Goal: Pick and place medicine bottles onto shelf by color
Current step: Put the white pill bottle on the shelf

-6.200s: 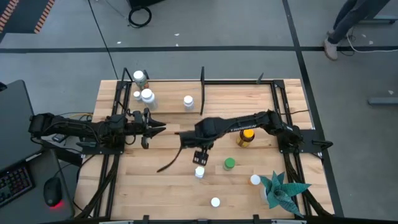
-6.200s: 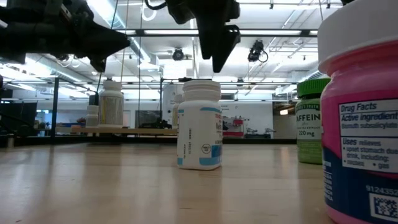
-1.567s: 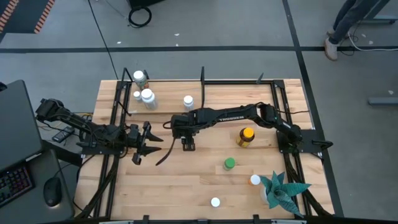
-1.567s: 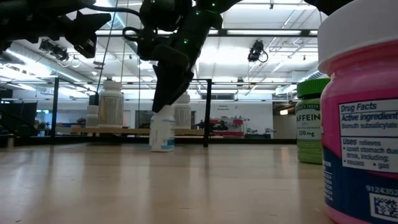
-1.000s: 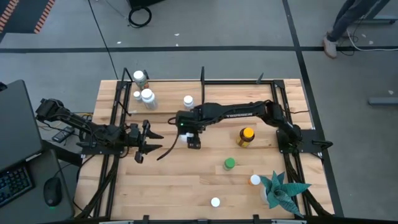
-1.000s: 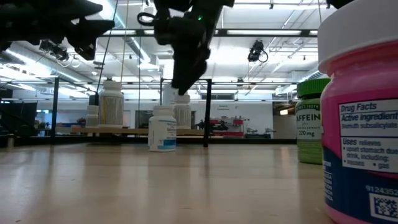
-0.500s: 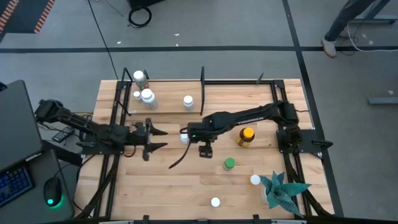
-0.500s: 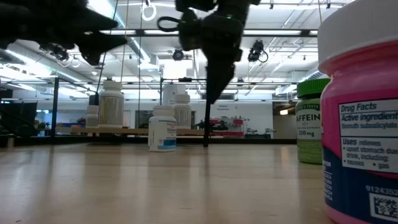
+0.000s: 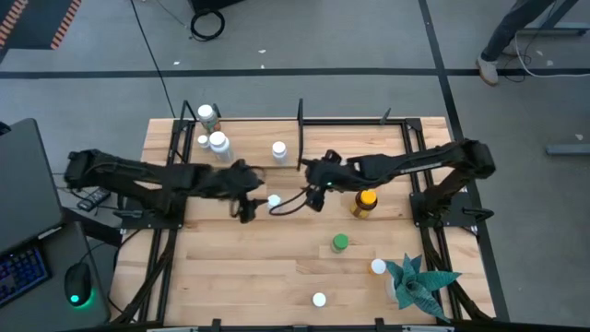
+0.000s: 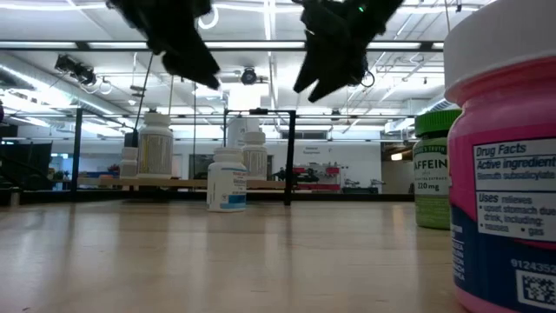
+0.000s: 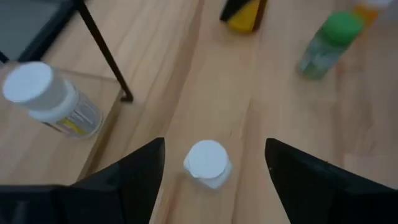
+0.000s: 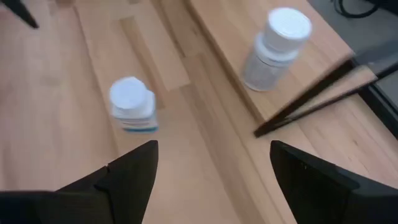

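Note:
The white-capped medicine bottle needs to stand on the shelf [image 9: 247,159] with the other white bottles, so the robot's left gripper should grab it next by its end with the cap [image 9: 274,199].
A white-capped medicine bottle [image 9: 274,200] stands upright on its base on the tabletop, just in front of the shelf [image 9: 247,159]. My left gripper [image 9: 249,199] hovers open just to its left; in the left wrist view the bottle [image 11: 207,163] shows ahead between the two fingers, untouched. My right gripper [image 9: 314,188] hangs open to the bottle's right, above the table; its wrist view shows the same bottle [image 12: 132,102]. Several white bottles [image 9: 218,143] and another [image 9: 278,150] stand on the shelf. In the low view both grippers [image 10: 187,48] [image 10: 334,52] are well above the bottle [image 10: 228,180].
An amber bottle with a yellow cap [image 9: 366,203], a green-capped bottle [image 9: 340,243] and two white-capped ones [image 9: 378,266] [image 9: 319,300] stand on the table's right and near parts. A teal spiky plant [image 9: 419,281] is at the near right corner. A black divider post [image 9: 300,124] stands on the shelf.
My right gripper has drawn away from the white bottle, going up and toward the table's right edge and leaving the bottle standing. My left gripper has come down a little and swung toward the right, up to that bottle. The bottle still stands in the same place.

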Controlling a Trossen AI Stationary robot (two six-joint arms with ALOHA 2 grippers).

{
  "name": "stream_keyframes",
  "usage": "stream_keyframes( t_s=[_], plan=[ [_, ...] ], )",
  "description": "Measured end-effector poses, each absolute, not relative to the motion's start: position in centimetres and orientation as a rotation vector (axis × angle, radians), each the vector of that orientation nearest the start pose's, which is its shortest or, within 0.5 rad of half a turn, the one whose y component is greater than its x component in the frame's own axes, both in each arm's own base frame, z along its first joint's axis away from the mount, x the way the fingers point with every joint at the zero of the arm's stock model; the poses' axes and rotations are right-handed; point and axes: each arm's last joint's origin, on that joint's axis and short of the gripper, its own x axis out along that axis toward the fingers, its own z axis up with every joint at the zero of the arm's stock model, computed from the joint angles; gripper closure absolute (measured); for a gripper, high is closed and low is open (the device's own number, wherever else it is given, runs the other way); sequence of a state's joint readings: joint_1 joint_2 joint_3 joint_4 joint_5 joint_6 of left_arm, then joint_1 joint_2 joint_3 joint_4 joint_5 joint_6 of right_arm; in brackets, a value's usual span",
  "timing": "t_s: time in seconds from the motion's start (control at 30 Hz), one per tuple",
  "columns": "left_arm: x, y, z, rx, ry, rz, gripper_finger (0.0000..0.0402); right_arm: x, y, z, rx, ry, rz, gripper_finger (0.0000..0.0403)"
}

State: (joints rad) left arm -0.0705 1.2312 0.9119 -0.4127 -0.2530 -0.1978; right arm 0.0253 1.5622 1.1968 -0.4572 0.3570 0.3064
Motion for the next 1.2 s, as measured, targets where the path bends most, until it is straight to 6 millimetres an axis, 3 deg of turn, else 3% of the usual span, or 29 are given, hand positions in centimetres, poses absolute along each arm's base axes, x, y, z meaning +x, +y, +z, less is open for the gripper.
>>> stream_keyframes(
  t_s=[0.23,0.5,1.2],
  plan=[
    [30.2,-0.5,26.5,-0.129,0.957,0.152,0.0118,30.5,-2.1,23.8,0.144,0.675,-0.482,0.0087],
    [33.1,0.6,24.8,-0.144,1.164,0.195,0.0118,28.8,-3.1,21.9,0.142,0.637,-0.454,0.0087],
    [34.6,1.7,22.5,-0.327,1.238,0.289,0.0117,28.5,-3.7,21.6,0.086,0.665,-0.355,0.0087]
  ],
)
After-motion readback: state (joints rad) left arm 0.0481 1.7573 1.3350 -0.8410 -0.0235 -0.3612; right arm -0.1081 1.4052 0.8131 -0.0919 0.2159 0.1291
